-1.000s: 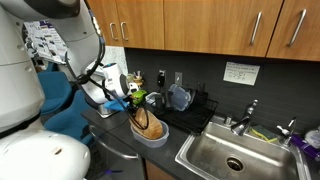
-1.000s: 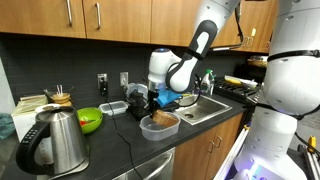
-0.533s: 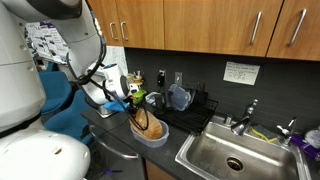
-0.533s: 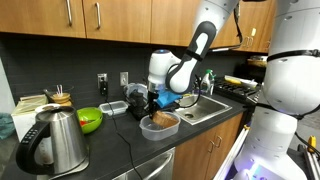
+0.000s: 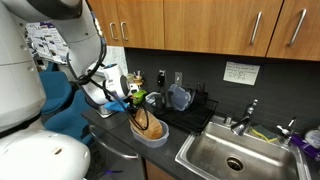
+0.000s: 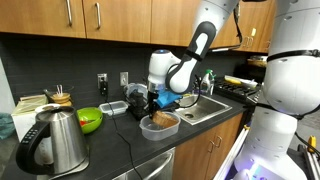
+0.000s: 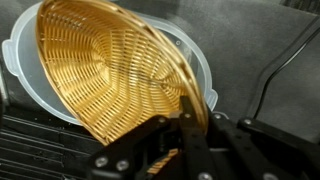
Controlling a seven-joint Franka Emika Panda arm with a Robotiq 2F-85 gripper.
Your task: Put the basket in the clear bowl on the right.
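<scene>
The basket's lower side is inside the clear bowl's rim, so I will open my gripper and the basket would settle into the bowl.
A golden wicker basket (image 7: 100, 70) lies tilted inside the clear bowl (image 7: 198, 62); in the wrist view it fills most of the bowl. My gripper (image 7: 190, 118) is shut on the basket's rim at its near edge. In both exterior views the gripper (image 5: 133, 105) (image 6: 155, 103) hangs just over the bowl (image 5: 158, 136) (image 6: 160, 126) on the dark counter, with the basket (image 5: 146, 123) (image 6: 163, 120) leaning in it.
A sink (image 5: 235, 155) lies beside the bowl, with a dish rack (image 5: 190, 105) behind. A green bowl (image 6: 90, 120), a kettle (image 6: 55, 140) and a small clear container (image 6: 115, 107) stand on the counter. A cable (image 7: 285, 60) runs across the counter.
</scene>
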